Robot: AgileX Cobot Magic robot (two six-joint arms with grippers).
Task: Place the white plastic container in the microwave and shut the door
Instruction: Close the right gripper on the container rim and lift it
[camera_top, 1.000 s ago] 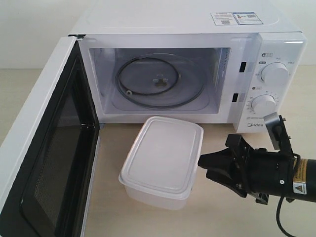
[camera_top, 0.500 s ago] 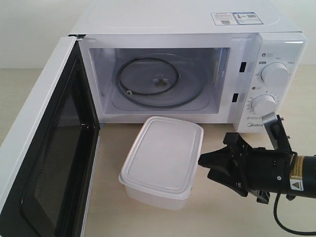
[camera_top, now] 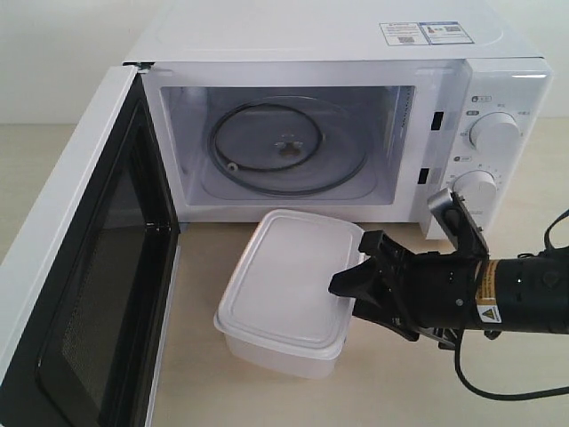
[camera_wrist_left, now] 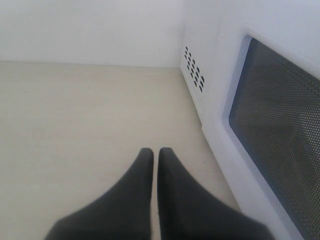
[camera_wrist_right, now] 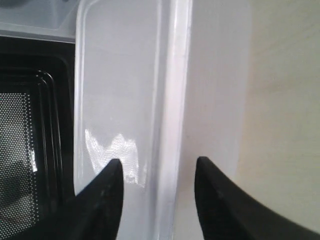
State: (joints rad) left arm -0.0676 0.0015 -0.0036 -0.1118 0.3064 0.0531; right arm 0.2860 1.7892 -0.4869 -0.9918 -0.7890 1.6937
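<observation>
My right gripper closes next, since its fingers sit astride the container's rim, beside the container's lid (camera_top: pixel 284 271) and side. Closing now would catch the container.
The white plastic container (camera_top: pixel 289 285) sits lidded on the table in front of the open microwave (camera_top: pixel 338 44), whose glass turntable (camera_top: pixel 286 147) is bare. The door (camera_top: pixel 80 294) is swung wide to the left, black inner face showing. My right gripper (camera_top: pixel 348 294) is open at the container's right end. In the right wrist view its jaws (camera_wrist_right: pixel 159 167) straddle the rim of the container (camera_wrist_right: pixel 120 90), one finger over the lid, the other beside the wall. My left gripper (camera_wrist_left: pixel 155 152) is shut and empty, high over the table beside the door's outer window (camera_wrist_left: pixel 280 140).
The microwave's control panel with two dials (camera_top: pixel 493 133) stands just behind my right arm. The open door (camera_wrist_right: pixel 30 125) walls off the table's left side. Bare table (camera_top: pixel 391 391) lies in front of the container. The vented microwave side (camera_wrist_left: pixel 195 75) is near my left gripper.
My right gripper has slid left and slightly back toward the container, so its tips now reach around the container's right edge. The jaws widened a little. The container has not moved.
</observation>
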